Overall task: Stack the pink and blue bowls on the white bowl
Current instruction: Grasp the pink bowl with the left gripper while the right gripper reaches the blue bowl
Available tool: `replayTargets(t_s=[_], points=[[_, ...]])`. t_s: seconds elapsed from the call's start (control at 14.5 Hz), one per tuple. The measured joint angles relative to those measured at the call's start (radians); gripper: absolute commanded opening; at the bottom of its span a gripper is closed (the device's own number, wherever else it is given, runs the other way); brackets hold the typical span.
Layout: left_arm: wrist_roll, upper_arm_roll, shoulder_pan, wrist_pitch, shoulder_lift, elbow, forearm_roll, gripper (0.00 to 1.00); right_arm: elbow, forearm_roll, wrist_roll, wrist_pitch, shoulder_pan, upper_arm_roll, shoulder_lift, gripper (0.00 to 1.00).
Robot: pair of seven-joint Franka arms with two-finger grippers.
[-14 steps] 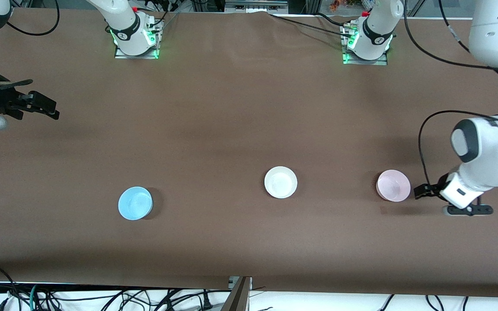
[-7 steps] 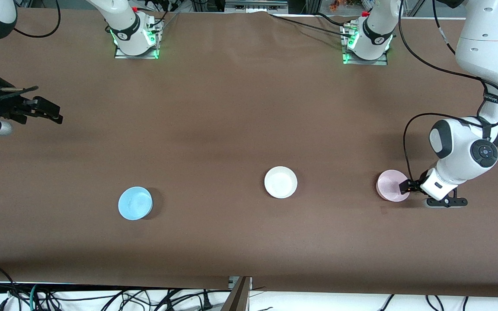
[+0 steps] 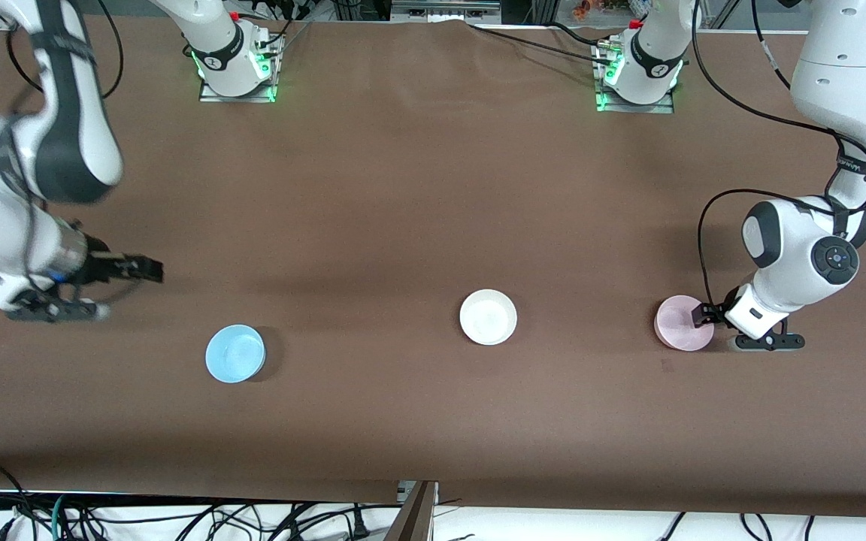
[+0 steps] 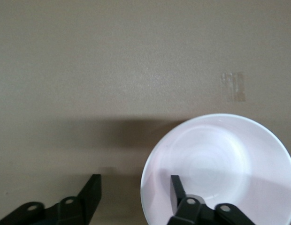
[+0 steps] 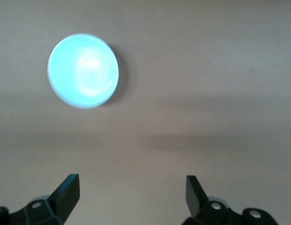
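Note:
My right gripper grabs the rim of the blue bowl (image 3: pixel 235 353) next, to stack it on the white bowl.
The pink bowl (image 3: pixel 679 324) rests on the brown table toward the left arm's end. My left gripper (image 3: pixel 701 315) is down at its rim. In the left wrist view the left gripper (image 4: pixel 134 193) is open and straddles the pink bowl's (image 4: pixel 220 164) rim, one finger inside and one outside. The white bowl (image 3: pixel 488 317) sits mid-table. The blue bowl (image 3: pixel 235 353) lies toward the right arm's end. My right gripper (image 3: pixel 149 268) hangs open over bare table beside it. In the right wrist view the blue bowl (image 5: pixel 83 70) lies ahead of the right gripper (image 5: pixel 131 191), which holds nothing.
Both arm bases (image 3: pixel 237 68) (image 3: pixel 636 75) stand along the edge farthest from the front camera. A pale tape mark (image 4: pixel 232 86) is on the cloth next to the pink bowl. Cables (image 3: pixel 177 518) hang below the table's front edge.
My left gripper slid over the pink bowl's rim and its fingers narrowed. My right arm swung in from the table's end toward the blue bowl.

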Motion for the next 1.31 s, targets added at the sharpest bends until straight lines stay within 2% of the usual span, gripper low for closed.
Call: replayTargets(t_s=[0.14,0.35,0.48,0.55,0.76,0.9,1.31], points=[[0.000,-0.001,0.000,0.000,-0.025,-0.023,0.000,0.54,0.017,0.000,0.000,0.144,0.016,0.002,0.118,1.00],[0.000,-0.001,0.000,0.000,-0.040,-0.038,0.000,0.42,0.066,0.000,0.003,0.218,0.031,0.002,0.237,0.99],[0.000,-0.003,-0.001,0.000,-0.040,-0.043,0.000,0.36,0.093,0.000,0.003,0.268,0.033,0.002,0.287,0.94],[0.000,-0.004,-0.003,0.000,-0.040,-0.047,0.000,0.28,0.112,0.005,0.003,0.278,0.032,0.002,0.308,0.91],[-0.001,-0.004,-0.009,0.000,-0.039,-0.056,0.000,0.02,0.162,0.084,0.001,0.279,0.032,0.002,0.357,0.74],[-0.001,-0.005,-0.009,0.001,-0.039,-0.056,0.000,0.00,0.173,0.108,0.001,0.279,0.031,0.001,0.372,0.60],[-0.036,-0.028,-0.011,0.004,-0.052,-0.050,-0.002,0.00,0.177,0.114,0.001,0.278,0.027,0.000,0.380,0.07]])
